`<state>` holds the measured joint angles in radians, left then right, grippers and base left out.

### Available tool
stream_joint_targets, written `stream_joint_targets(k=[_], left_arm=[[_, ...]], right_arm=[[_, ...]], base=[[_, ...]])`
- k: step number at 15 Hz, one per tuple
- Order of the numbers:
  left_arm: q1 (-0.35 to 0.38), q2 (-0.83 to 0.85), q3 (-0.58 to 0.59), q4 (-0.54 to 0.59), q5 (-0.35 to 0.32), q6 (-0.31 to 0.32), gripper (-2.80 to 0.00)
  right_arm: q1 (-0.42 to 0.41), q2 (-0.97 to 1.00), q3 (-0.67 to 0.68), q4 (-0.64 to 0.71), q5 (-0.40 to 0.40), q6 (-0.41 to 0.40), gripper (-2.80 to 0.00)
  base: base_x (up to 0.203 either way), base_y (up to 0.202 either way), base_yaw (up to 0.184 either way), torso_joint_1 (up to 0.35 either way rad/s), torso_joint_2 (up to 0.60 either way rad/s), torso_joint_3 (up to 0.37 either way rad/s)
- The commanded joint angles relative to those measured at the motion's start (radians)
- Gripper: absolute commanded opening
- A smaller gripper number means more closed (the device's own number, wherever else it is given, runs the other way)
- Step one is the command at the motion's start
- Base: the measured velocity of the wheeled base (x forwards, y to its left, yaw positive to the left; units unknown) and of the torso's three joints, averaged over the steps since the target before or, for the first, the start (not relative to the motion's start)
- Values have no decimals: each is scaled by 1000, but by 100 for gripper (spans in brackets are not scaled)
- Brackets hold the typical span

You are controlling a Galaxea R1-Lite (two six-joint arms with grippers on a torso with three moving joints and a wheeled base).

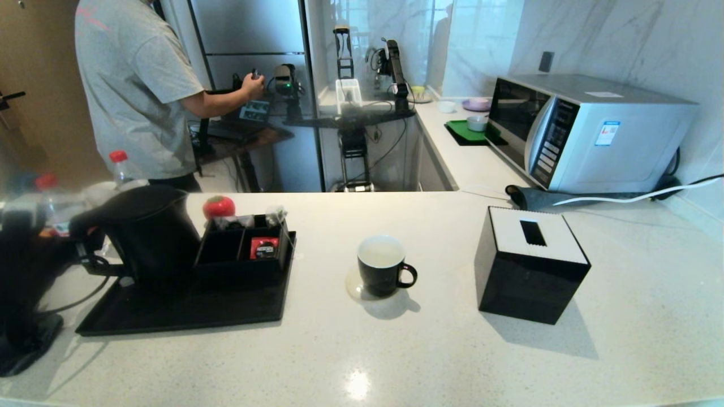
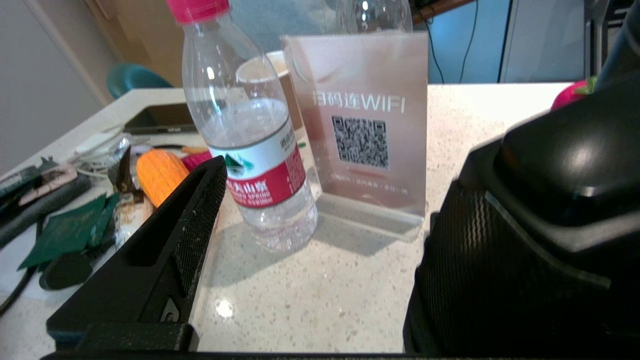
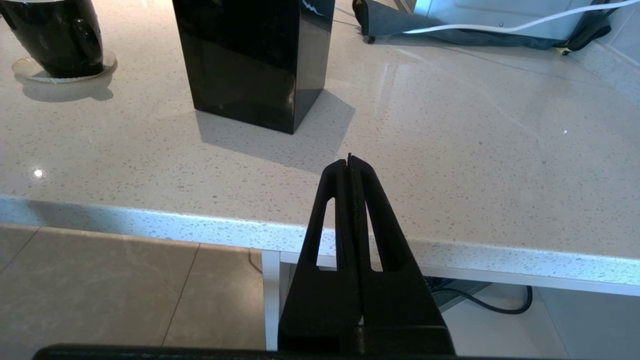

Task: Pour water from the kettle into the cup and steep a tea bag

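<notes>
The kettle's water has to go into the black cup. I should next take the kettle by its loop handle with my left gripper to pour it.
The tall matte black kettle stands on a black tray at the left of the counter. My left gripper is beside the kettle's loop handle. In the left wrist view it is open: one finger shows, and the kettle's ribbed black handle fills the other side and hides the second finger. The black cup with a white interior stands on a coaster mid-counter. A greyish pouch with a thin string, probably the tea bag, sits at the compartment box's back corner. My right gripper is shut and empty at the counter's front edge.
A low black compartment box with a red sachet stands on the tray beside the kettle. A black tissue box is to the right of the cup, a microwave behind it. A water bottle and a WiFi sign stand near the kettle.
</notes>
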<state>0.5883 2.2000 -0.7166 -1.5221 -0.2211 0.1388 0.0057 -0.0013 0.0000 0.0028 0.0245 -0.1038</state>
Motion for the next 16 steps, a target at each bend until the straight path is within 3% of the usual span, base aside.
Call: stream_joint_targets(k=[1,15,16], left_arm=[[-10,0,-7,-48,-1,1,0],[-16,12,-41,-48,-1,1,0],[-17,14,-41,-48,-1,1,-280]], right_arm=[[0,1,0,0,1,0,-280],[0,1,0,0,0,0,-280],[0,1,0,0,0,0,-280]], base=[[0,0,0,0,0,0],[0,0,0,0,0,0],[0,0,0,0,0,0]])
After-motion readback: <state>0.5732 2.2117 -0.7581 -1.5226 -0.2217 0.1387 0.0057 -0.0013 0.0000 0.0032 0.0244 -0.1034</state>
